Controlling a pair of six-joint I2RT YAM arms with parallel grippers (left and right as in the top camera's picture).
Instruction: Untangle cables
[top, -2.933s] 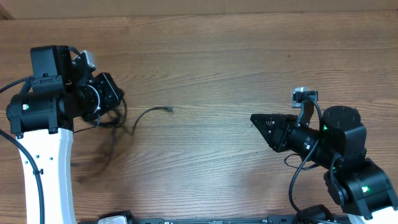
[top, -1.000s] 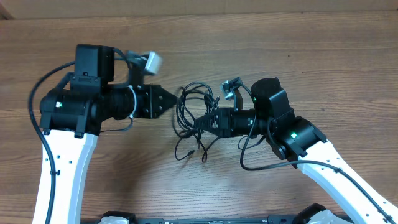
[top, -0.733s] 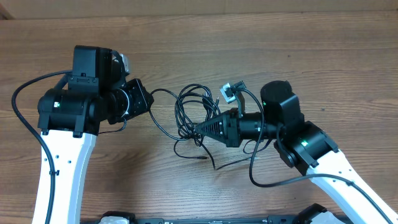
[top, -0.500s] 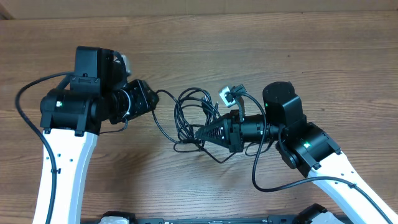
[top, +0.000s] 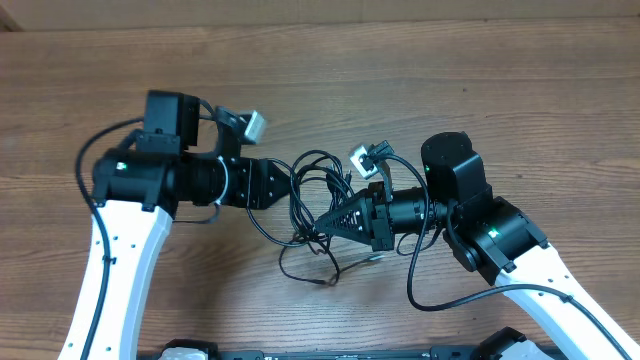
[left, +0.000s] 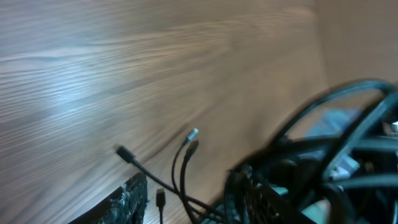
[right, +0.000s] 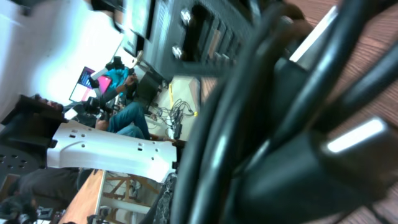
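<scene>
My left gripper reaches the tangle and grabs its looped cords next, leaving the small plug ends free, to untangle the cables.
The cables (top: 312, 190) are a tangle of thin black cords in mid-table, between my two grippers. Loose ends trail toward the front edge (top: 322, 281). My left gripper (top: 287, 191) points right into the left side of the tangle. In the left wrist view its fingers (left: 129, 200) stand apart with cords (left: 181, 180) running between them, and small plug ends (left: 193, 133) lie on the wood beyond. My right gripper (top: 326, 222) points left, shut on strands at the tangle's lower right. Blurred black cords (right: 261, 124) fill the right wrist view.
The wooden table (top: 520, 90) stretches around the tangle. Both arms' thicker black wires loop beside them, the left one (top: 90, 165) and the right one (top: 415, 285). A pale wall edge (top: 330, 10) runs along the back.
My left gripper has opened and swung right, up against the tangle, from where it was further left. The right gripper has moved left into the tangle and shut; the loose ends have shifted a little.
</scene>
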